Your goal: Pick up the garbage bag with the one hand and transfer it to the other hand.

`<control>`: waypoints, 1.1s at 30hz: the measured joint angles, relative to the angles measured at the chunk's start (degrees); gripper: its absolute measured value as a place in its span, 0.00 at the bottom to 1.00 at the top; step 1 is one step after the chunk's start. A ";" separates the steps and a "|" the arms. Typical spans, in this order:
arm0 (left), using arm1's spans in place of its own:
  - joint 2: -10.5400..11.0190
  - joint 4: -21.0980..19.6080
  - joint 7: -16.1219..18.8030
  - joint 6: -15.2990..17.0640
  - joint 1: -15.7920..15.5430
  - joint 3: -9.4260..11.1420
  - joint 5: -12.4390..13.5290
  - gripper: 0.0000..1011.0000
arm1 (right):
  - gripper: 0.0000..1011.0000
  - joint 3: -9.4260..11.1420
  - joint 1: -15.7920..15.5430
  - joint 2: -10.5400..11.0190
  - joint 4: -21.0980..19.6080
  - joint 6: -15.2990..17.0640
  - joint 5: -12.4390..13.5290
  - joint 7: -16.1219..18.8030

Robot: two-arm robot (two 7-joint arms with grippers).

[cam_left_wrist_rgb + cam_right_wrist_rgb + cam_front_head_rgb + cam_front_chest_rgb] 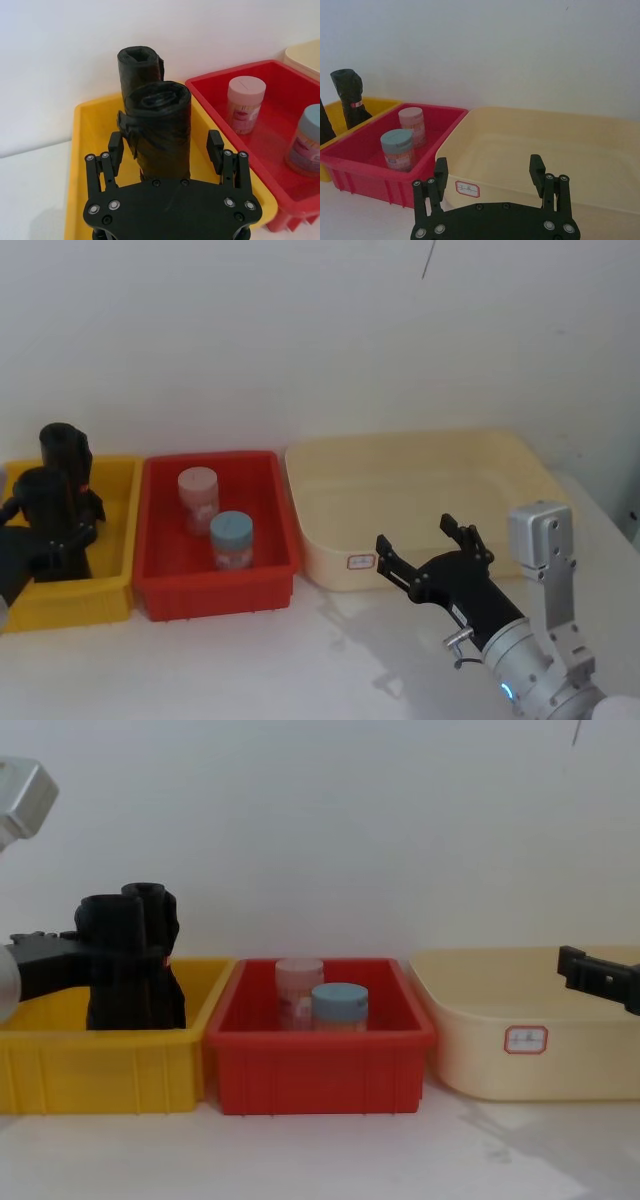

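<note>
My left gripper grabs the garbage bag by its upper part above the bin's rim (115, 945) (159, 127) next, since the yellow bin's sides surround the bag's lower end.
The garbage bag (159, 125) is a tall black crinkly roll standing upright in the yellow bin (92, 125); it also shows in the head view (42, 502) and the chest view (112, 955). My left gripper (166, 145) is open with one finger on each side of this roll, and a small gap shows at one finger (215, 144). Just behind stands a second black roll (349, 95) with a small red spot. My right gripper (420, 538) hangs open and holds nothing, over the front rim of the cream bin (330, 540).
A red bin (160, 595) between the yellow and cream bins holds a pink-lidded jar (198, 495) and a blue-lidded jar (231, 538). A white wall stands close behind all three bins. Bare white table lies in front of them.
</note>
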 joint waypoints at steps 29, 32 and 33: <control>-3.03 9.24 -2.62 -3.90 -6.75 2.05 2.95 0.74 | 0.99 0.00 0.00 0.00 0.00 0.00 0.00 0.00; -3.11 9.49 -2.68 -4.02 -6.94 2.11 3.06 0.65 | 0.99 0.00 0.00 0.00 0.00 0.00 0.00 0.00; -3.15 9.61 -2.71 -4.06 -7.02 2.13 3.10 0.59 | 0.99 0.00 0.00 0.00 0.00 0.00 0.00 0.00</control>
